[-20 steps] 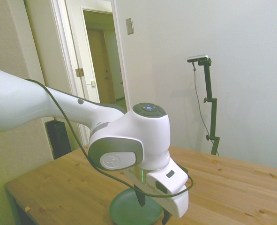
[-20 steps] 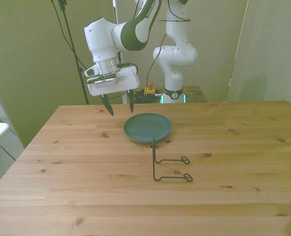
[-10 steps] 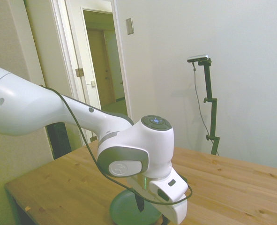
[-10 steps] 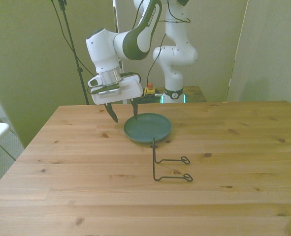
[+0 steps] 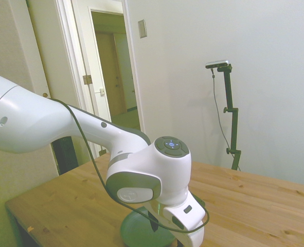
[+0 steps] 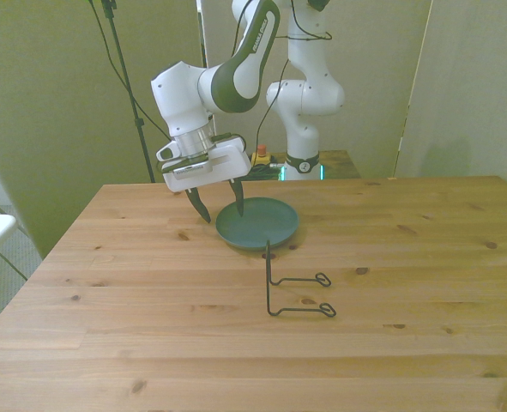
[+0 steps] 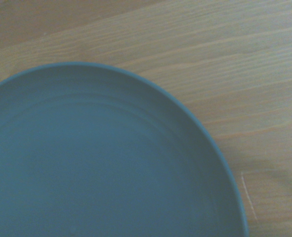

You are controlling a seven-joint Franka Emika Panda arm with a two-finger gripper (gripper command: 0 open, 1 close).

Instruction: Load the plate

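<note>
My gripper grabs the plate by its rim next, to load it into the wire stand.
The teal-green plate lies flat on the wooden table, and it fills most of the wrist view as plate. My gripper is open and hangs low over the plate's rim on the front view's left. One finger is over the plate, the other over bare wood just outside the rim. In the side view the plate shows partly under the wrist, and one dark finger is visible, with just a bit of the other at the lower edge.
A small black wire stand sits on the table just in front of the plate, toward the camera in the front view. A doorway stands behind the table in the side view.
The gripper has come down and moved toward the plate, from above the table beside it to straddling its rim. The plate and wire stand have not moved.
</note>
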